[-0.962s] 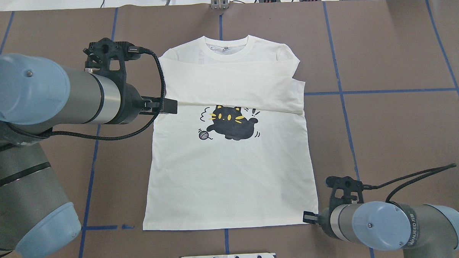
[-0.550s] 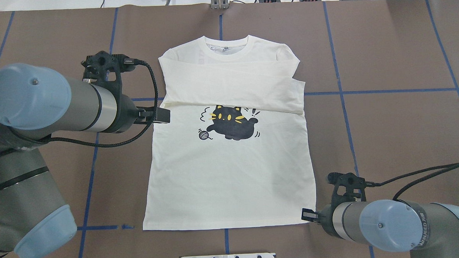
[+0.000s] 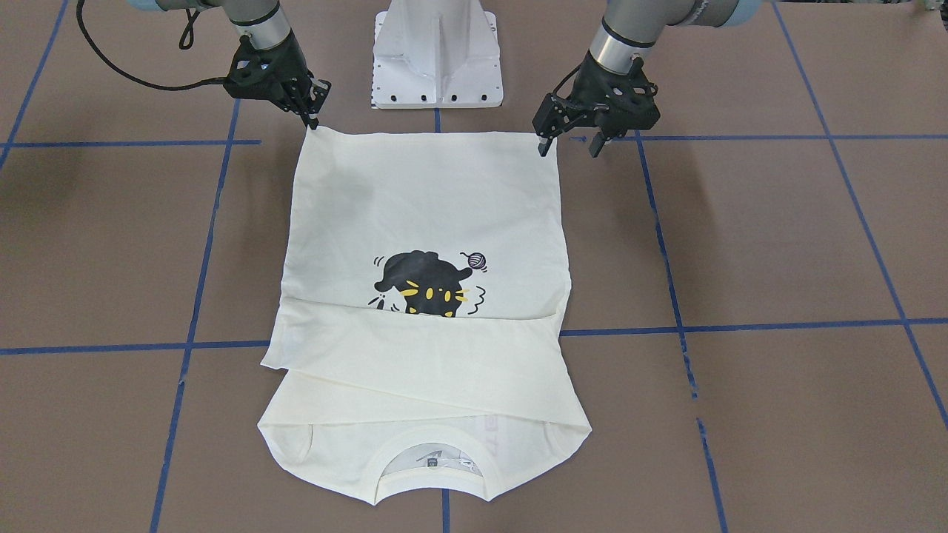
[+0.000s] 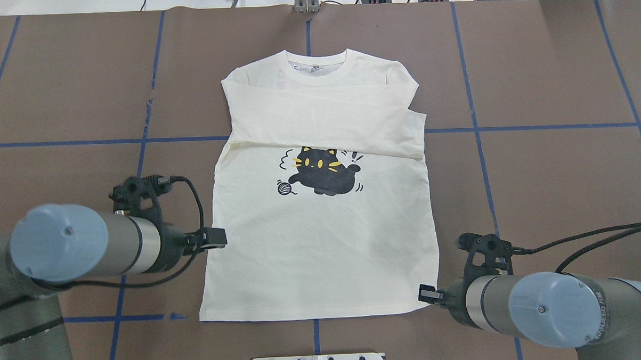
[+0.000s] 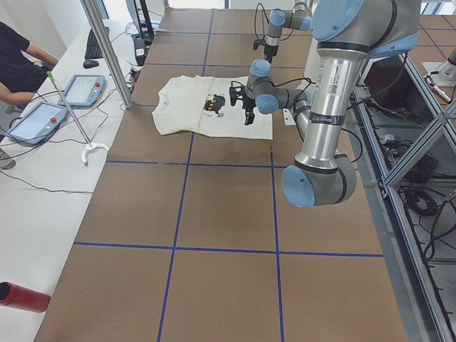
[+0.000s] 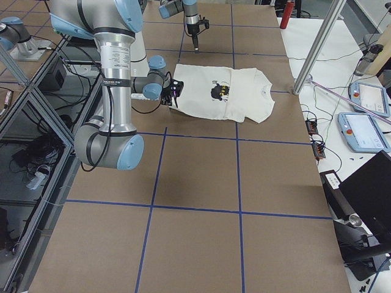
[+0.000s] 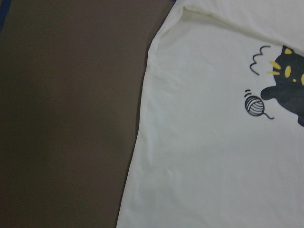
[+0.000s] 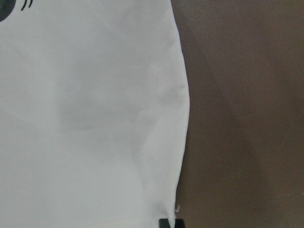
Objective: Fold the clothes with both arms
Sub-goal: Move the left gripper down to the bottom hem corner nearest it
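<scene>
The left gripper pinches the shirt by its open hem corner (image 3: 552, 139) next, since the cloth edge there is free while the shirt's body (image 3: 435, 200) lies flat.
The cream shirt (image 4: 323, 244) lies flat and front up on the brown table, collar far from me, hem near me. Both sleeves (image 4: 324, 121) are folded across the chest above the black cat print (image 4: 323, 172). My left gripper (image 4: 216, 238) is open and empty, above the shirt's left edge; in the front view (image 3: 569, 148) its two fingers stand apart. My right gripper (image 4: 425, 294) is at the hem's right corner (image 3: 307, 133). Its fingers look closed on that corner, and a fingertip (image 8: 168, 223) shows at the cloth's edge.
The white pedestal (image 3: 437, 52) stands just behind the hem. Blue tape lines (image 4: 537, 127) cross the brown table. An operators' bench with tablets (image 5: 43, 114), a metal post (image 5: 107, 50) and a red bottle (image 5: 21, 296) lie beyond the collar end.
My left gripper has moved away from the folded sleeve and back along the shirt's left edge toward the hem. My right gripper has risen a little at the hem corner.
</scene>
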Tool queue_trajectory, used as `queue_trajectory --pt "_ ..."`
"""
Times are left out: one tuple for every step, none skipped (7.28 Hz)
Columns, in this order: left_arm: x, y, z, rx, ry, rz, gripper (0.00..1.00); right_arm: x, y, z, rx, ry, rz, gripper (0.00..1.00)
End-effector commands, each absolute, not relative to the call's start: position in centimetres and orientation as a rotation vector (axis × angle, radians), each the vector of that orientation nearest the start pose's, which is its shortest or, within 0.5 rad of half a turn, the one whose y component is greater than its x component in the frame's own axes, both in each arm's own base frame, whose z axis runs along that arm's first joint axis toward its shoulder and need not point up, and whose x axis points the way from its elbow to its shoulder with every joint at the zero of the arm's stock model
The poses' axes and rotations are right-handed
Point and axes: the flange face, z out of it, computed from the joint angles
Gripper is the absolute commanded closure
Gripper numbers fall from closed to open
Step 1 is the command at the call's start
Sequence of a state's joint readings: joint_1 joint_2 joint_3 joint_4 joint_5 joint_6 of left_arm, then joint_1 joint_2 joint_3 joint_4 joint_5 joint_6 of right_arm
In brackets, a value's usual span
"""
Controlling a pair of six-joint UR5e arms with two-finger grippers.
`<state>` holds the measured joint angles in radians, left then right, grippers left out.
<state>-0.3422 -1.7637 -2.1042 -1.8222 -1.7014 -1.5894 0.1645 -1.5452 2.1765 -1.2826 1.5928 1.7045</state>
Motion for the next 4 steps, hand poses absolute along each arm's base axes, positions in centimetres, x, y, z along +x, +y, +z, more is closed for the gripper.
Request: queue_trajectory --pt "48.8 -22.0 31.4 -0.044 0.935 -0.329 0.0 -43.7 -21.0 33.5 -0.003 -0.927 0.274 1.0" --pt "49.3 -21.2 32.2 -0.047 0.89 -0.326 0.0 -43.6 -21.1 33.5 -0.001 -0.928 0.277 1.0" --pt "49.4 -21.0 32.4 -0.049 0.858 -0.324 0.01 -43.5 -21.1 33.2 -0.001 -0.935 0.276 1.0" --pt "49.5 -21.0 32.6 -0.047 0.854 -0.32 0.05 -43.4 -21.0 33.0 -0.001 -0.938 0.276 1.0"
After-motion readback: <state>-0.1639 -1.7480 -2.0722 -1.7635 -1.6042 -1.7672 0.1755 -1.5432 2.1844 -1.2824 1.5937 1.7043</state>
